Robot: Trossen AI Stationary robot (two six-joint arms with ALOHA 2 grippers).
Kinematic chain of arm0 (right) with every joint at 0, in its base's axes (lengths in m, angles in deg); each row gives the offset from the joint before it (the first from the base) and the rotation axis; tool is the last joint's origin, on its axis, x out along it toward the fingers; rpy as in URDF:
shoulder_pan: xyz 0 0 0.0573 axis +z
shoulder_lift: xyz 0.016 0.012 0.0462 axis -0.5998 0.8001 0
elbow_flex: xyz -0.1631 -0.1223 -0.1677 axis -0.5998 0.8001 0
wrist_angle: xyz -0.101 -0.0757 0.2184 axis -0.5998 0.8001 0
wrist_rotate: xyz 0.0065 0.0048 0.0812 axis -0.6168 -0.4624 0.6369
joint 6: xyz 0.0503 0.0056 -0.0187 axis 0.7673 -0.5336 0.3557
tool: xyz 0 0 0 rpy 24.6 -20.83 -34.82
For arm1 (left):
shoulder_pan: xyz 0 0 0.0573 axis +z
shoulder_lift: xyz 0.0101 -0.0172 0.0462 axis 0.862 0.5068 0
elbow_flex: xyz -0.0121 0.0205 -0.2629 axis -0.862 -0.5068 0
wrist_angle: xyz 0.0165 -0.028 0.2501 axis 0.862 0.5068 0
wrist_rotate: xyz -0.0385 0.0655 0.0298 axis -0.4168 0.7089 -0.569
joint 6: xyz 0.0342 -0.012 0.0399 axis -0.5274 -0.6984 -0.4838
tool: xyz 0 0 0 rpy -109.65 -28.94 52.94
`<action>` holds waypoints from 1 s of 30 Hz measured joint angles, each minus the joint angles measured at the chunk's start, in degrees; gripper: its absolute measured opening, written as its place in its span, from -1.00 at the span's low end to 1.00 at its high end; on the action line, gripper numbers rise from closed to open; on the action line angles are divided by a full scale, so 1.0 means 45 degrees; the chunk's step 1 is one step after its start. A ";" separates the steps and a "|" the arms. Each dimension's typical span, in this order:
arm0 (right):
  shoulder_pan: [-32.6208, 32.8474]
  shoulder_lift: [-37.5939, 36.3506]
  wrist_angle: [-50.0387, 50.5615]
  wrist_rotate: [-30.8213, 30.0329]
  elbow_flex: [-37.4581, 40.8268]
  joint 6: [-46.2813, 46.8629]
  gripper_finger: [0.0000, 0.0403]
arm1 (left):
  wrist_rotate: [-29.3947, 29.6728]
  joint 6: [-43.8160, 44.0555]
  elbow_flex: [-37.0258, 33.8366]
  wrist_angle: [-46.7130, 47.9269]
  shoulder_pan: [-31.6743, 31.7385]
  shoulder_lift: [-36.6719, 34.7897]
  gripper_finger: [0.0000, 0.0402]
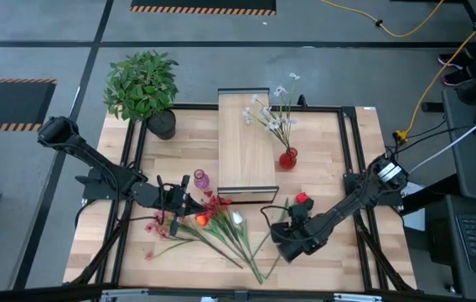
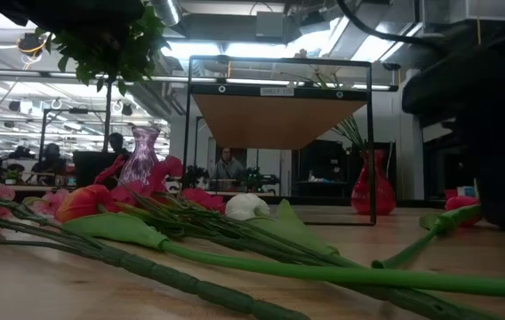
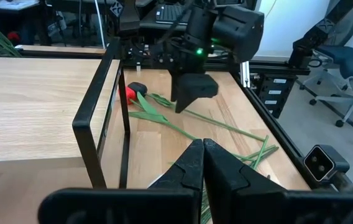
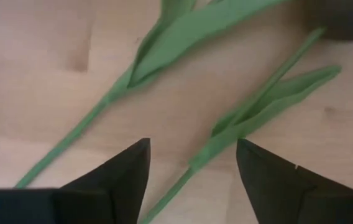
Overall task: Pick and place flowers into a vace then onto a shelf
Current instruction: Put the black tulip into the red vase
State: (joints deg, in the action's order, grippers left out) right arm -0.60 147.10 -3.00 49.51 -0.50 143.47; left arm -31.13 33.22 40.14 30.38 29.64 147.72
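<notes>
My right gripper will next take the dark tulip's green stalk [image 4: 192,167], so that it can stand the tulip in the red vase.
Loose flowers [image 1: 217,225] lie in a heap on the table in front of the shelf [image 1: 245,143]. One red tulip [image 1: 302,200] lies apart on the right, its stalk [image 4: 209,149] flat on the wood. My right gripper [image 4: 192,168] points down over that stalk, open, with one finger on each side of it and not touching it. My left gripper [image 3: 202,163] is shut on nothing and hovers beside the small purple vase [image 1: 200,179], at the heap's left. A red vase [image 1: 287,158] with white flowers stands right of the shelf.
A bushy potted plant [image 1: 142,84] stands at the table's far left corner. A black frame [image 1: 347,151] runs around the tabletop. Another green stalk with a leaf [image 4: 133,74] lies close beside the tulip's stalk.
</notes>
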 joint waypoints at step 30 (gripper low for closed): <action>-0.0332 0.0015 0.0054 0.1022 0.0637 -0.2027 -0.30 | -0.0015 0.0112 0.0000 -0.0005 -0.0010 0.0000 -0.98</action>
State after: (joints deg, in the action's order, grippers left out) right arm -2.09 147.17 -2.76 54.11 2.36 134.35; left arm -31.20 33.72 40.14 30.36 29.59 147.72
